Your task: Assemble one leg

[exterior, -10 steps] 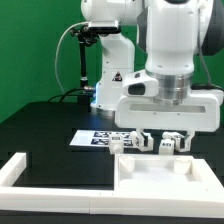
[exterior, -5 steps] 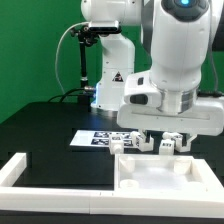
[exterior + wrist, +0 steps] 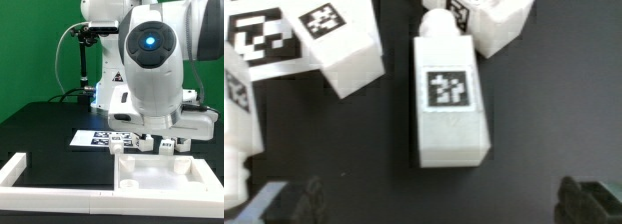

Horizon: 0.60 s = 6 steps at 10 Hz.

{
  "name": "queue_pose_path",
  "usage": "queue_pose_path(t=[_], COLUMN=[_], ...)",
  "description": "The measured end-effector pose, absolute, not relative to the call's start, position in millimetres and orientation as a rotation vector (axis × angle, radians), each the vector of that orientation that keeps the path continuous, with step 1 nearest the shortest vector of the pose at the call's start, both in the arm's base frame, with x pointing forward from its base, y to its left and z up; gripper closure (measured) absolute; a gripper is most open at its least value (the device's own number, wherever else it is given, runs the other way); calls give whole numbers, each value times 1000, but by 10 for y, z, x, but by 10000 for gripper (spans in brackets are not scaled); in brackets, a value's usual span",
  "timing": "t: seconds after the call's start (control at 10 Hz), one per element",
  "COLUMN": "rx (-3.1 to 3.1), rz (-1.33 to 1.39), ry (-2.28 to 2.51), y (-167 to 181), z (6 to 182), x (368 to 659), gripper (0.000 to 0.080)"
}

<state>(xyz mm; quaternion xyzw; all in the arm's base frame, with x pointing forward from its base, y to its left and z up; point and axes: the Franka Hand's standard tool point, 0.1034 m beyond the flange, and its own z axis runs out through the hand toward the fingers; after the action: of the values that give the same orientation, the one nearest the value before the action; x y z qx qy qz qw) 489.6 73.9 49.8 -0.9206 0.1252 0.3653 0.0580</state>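
Observation:
My gripper is going to grab the leg next by its wide blunt end (image 3: pixel 452 145). The leg's narrow round end then stays free to join the tabletop.
In the wrist view a white leg (image 3: pixel 446 95) with a black marker tag lies lengthwise on the black table, just ahead of my open gripper (image 3: pixel 441 205). The dark fingertips (image 3: pixel 287 200) show at either side, wide apart and empty, touching nothing. Two more white legs (image 3: pixel 491 25) (image 3: pixel 358 65) lie beyond it. In the exterior view the legs (image 3: pixel 165 145) lie flat in a row behind the white square tabletop (image 3: pixel 165 172). The arm's bulk hides the fingers there.
The marker board (image 3: pixel 100 138) lies flat behind the legs and also shows in the wrist view (image 3: pixel 278 35). A white L-shaped fence (image 3: pixel 20 170) runs along the front at the exterior view's left. A white part's edge (image 3: pixel 233 130) shows beside the legs.
The arm's wrist has swung toward the exterior view's left and turned toward the camera, staying low over the legs. No part has moved.

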Motion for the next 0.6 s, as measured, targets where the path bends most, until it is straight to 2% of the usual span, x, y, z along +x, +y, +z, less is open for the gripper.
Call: queue_pose_path(t=[0.3, 0.5, 0.6], rx=[-2788, -2669, -2636], rz=[1110, 1243, 1288], ry=[381, 403, 355], y=[740, 821, 849], z=[485, 489, 509], x=[4880, 4720, 4740], gripper=[151, 151, 151])
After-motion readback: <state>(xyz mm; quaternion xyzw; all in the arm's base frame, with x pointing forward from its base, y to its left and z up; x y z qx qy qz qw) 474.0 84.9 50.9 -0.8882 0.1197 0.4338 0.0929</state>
